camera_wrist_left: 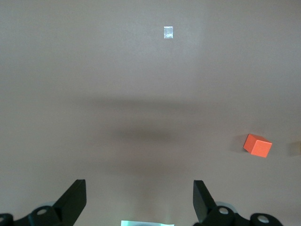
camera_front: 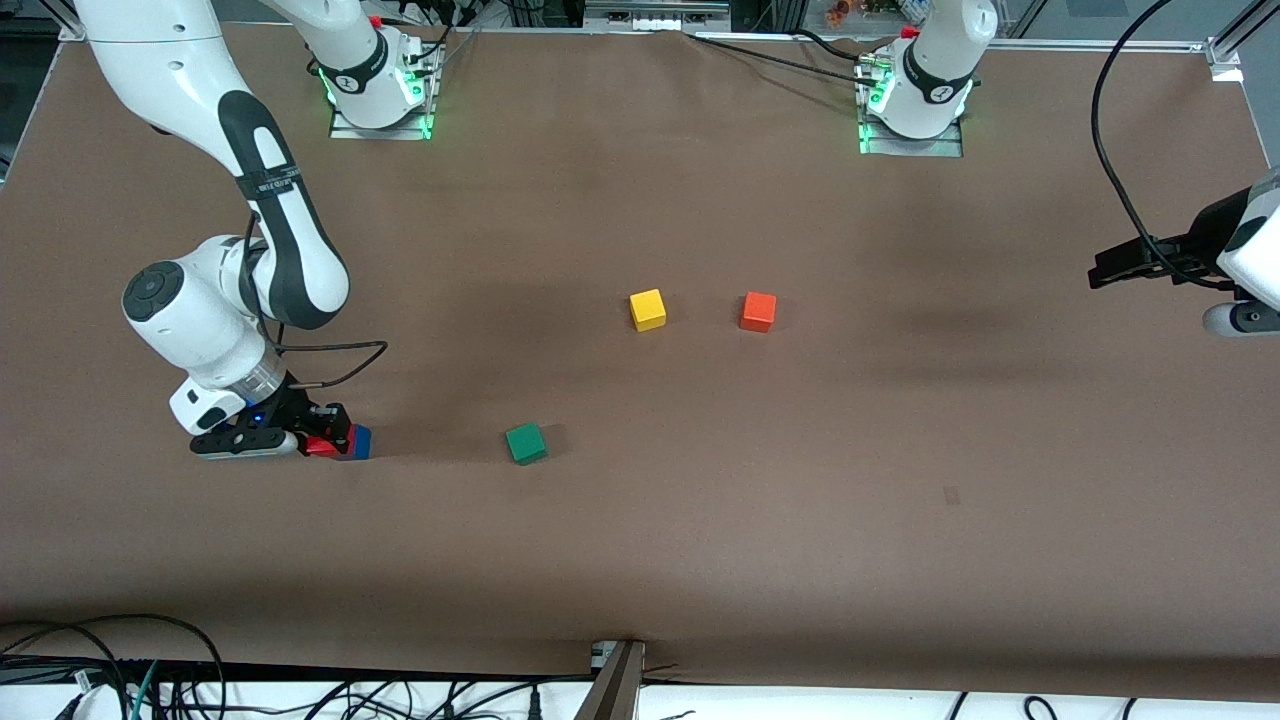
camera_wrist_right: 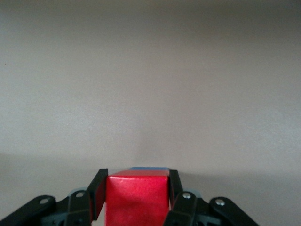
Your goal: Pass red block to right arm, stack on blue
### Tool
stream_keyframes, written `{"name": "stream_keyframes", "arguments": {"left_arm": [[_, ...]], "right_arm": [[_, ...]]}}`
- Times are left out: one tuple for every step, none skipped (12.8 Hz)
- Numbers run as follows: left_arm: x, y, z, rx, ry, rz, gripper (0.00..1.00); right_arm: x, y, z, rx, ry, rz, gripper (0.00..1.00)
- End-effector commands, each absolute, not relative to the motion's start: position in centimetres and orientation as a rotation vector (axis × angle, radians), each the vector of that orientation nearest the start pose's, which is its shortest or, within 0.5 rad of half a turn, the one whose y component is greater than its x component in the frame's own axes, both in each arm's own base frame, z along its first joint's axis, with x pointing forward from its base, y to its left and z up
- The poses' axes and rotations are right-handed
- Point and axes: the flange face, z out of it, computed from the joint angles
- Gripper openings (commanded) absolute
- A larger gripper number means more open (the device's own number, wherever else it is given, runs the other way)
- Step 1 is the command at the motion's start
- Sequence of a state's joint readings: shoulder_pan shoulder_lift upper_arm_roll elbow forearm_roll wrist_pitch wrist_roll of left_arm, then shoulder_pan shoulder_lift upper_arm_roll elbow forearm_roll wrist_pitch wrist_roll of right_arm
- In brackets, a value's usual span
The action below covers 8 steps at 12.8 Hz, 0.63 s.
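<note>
The red block's base (camera_front: 344, 448) sits on the blue cube (camera_front: 360, 441) in the front view. My right gripper should open now.
The red block (camera_front: 320, 446) is held low over the table at the right arm's end, with my right gripper (camera_front: 334, 431) shut on it. In the right wrist view the red block (camera_wrist_right: 136, 197) fills the gap between the black fingers (camera_wrist_right: 99, 190). The blue cube (camera_front: 360, 441) is underneath it, with the red block resting on top. Only a thin strip of the blue cube (camera_wrist_right: 149, 168) shows past the red one. My left gripper (camera_front: 1108, 268) waits high at the left arm's end of the table, open and holding nothing (camera_wrist_left: 139, 197).
A green cube (camera_front: 526, 442) lies beside the blue one, toward the table's middle. A yellow cube (camera_front: 648, 309) and an orange cube (camera_front: 758, 311) sit farther from the front camera. The orange cube (camera_wrist_left: 257, 145) also shows under the left wrist. Cables run along the front edge.
</note>
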<state>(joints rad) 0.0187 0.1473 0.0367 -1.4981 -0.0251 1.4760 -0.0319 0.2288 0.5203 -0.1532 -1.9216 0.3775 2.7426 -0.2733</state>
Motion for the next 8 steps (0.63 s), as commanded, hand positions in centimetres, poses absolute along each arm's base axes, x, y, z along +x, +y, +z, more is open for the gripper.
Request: {"name": "stream_keyframes", "arguments": {"left_arm": [[58.89,3.11,57.14,-3.141,-0.108,0.263,1.0],[58.91,3.03,57.15,-3.141,-0.106,0.26,1.0],[58.89,3.01,57.14,-3.143,-0.105,0.263,1.0],[58.9,3.1,57.15,-3.143,-0.108,0.261,1.0],[58.91,3.01,57.15,-3.143,-0.106,0.26,1.0],[58.89,3.01,57.14,-3.143,-0.105,0.263,1.0],[58.91,3.01,57.15,-3.143,-0.106,0.261,1.0],[58.91,3.01,57.15,-3.143,-0.106,0.26,1.0]], "right_arm": [[65.61,4.68,25.28,-2.995,-0.061,-0.517,0.1],[65.61,4.68,25.28,-2.995,-0.059,-0.516,0.17],[65.62,4.58,25.29,-2.996,-0.059,-0.517,0.34],[65.62,4.49,25.27,-2.996,-0.055,-0.515,0.65],[65.62,4.49,25.27,-2.996,-0.059,-0.515,0.99],[65.66,4.5,25.34,-2.996,-0.064,-0.518,1.0],[65.78,4.43,25.57,-2.996,-0.069,-0.525,1.0],[65.98,4.48,25.84,-2.992,-0.071,-0.529,1.0]]}}
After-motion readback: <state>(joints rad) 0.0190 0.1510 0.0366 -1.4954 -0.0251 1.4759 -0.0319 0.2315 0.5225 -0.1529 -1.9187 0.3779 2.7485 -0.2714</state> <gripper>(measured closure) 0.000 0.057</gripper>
